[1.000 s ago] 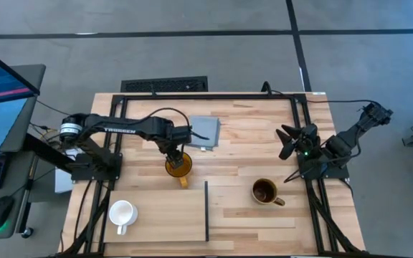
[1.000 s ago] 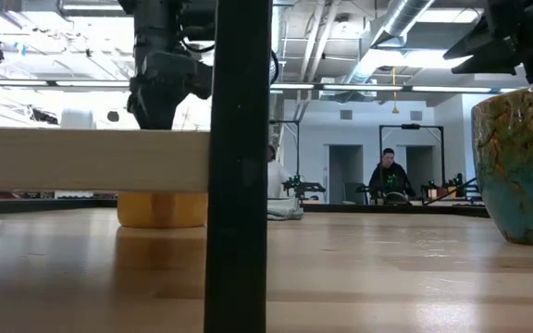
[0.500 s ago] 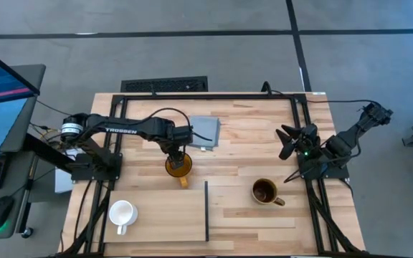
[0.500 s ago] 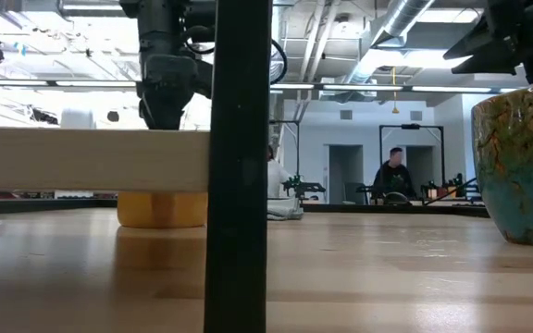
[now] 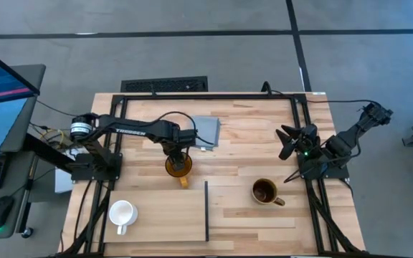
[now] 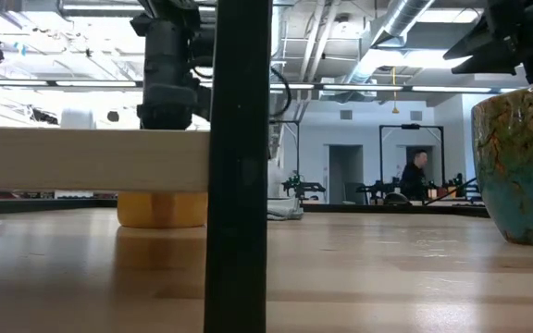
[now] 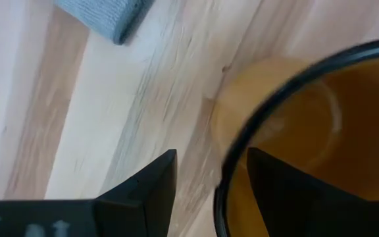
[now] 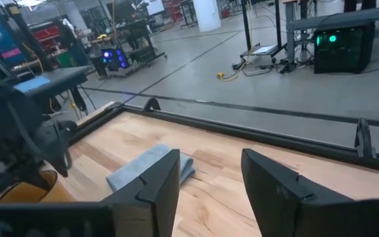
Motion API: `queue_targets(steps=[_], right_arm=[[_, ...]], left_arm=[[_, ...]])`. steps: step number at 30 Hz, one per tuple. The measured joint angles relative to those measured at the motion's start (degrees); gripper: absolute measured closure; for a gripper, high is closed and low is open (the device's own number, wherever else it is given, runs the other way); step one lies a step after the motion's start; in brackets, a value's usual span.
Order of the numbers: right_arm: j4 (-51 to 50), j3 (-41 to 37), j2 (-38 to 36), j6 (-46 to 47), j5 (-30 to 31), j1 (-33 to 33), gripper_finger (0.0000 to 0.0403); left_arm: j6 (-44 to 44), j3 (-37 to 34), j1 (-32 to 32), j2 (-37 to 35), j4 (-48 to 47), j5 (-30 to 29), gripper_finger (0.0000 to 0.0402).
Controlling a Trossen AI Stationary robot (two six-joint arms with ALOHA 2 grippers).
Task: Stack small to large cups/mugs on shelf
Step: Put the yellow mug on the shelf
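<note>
The yellow-amber mug has to go on the shelf, so my left gripper needs to grab the black rim [image 7: 232,157] opposite its handle next.
The yellow-amber mug [image 5: 178,168] stands upright on the table's middle, handle toward the near edge. My left gripper [image 5: 178,153] is right above it, pointing down and open. One finger [image 7: 278,187] is inside the mug, the other [image 7: 153,187] outside its rim [image 7: 232,164]. The dark brown mug [image 5: 265,192] with a tan handle stands at the near right. The small white mug [image 5: 122,213] stands at the near left. The pale shelf [image 5: 167,215] with its black strip [image 5: 206,211] lies between them. My right gripper [image 5: 290,143] waits open at the right edge. My left gripper comes at the yellow mug from above, fingers pointing down astride the rim's far side [image 7: 232,164], one inside the hollow and one outside. I cannot tell whether either finger touches the wall. The mug stands upright on the table.
A folded grey-blue cloth [image 5: 205,132] lies just beyond the yellow mug. A black frame [image 5: 214,96] runs along the table's far and side edges. In the low view the shelf's board [image 6: 81,159] and black post [image 6: 239,166] hide much of the table.
My left gripper has come down a little above the yellow mug, and its arm has swung slightly. The mugs have stayed where they were.
</note>
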Motion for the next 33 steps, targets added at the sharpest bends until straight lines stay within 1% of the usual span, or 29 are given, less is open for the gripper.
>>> queue_targets(steps=[4, 7, 11, 16, 17, 21, 27, 33], right_arm=[[0.03, 0.00, 0.00, 0.02, 0.00, -0.01, 0.0219], [0.03, 0.00, 0.00, 0.00, 0.00, 0.01, 0.0221], [0.03, 0.00, 0.00, 0.00, 0.00, 0.01, 0.0220], [0.03, 0.00, -0.02, 0.00, 0.00, 0.01, 0.0218], [0.03, 0.00, -0.02, 0.01, 0.00, 0.01, 0.0218], [0.01, 0.00, 0.00, 0.02, 0.00, 0.00, 0.0221], [-0.03, 0.00, 0.00, 0.02, 0.00, 0.01, 0.0222], [-0.03, 0.00, -0.02, 0.04, 0.00, -0.01, 0.0222]], left_arm=[[0.76, -0.02, 0.02, 1.57, -0.33, 1.45, 0.0228], [0.89, -0.01, 0.02, 2.43, 0.03, 1.53, 0.0246], [2.06, -0.02, 0.02, 2.74, 0.05, 1.53, 0.0298], [2.35, 0.00, 0.02, 2.74, 0.38, 1.69, 0.0380], [3.78, 0.08, 0.02, 2.74, 0.18, 2.03, 0.0387], [4.02, 0.02, 0.08, 2.74, 0.24, 3.89, 0.0388], [3.96, 0.11, 0.11, 2.74, 0.20, 4.00, 0.0392], [7.32, 4.18, 0.30, 2.78, -2.95, 3.33, 0.0392]])
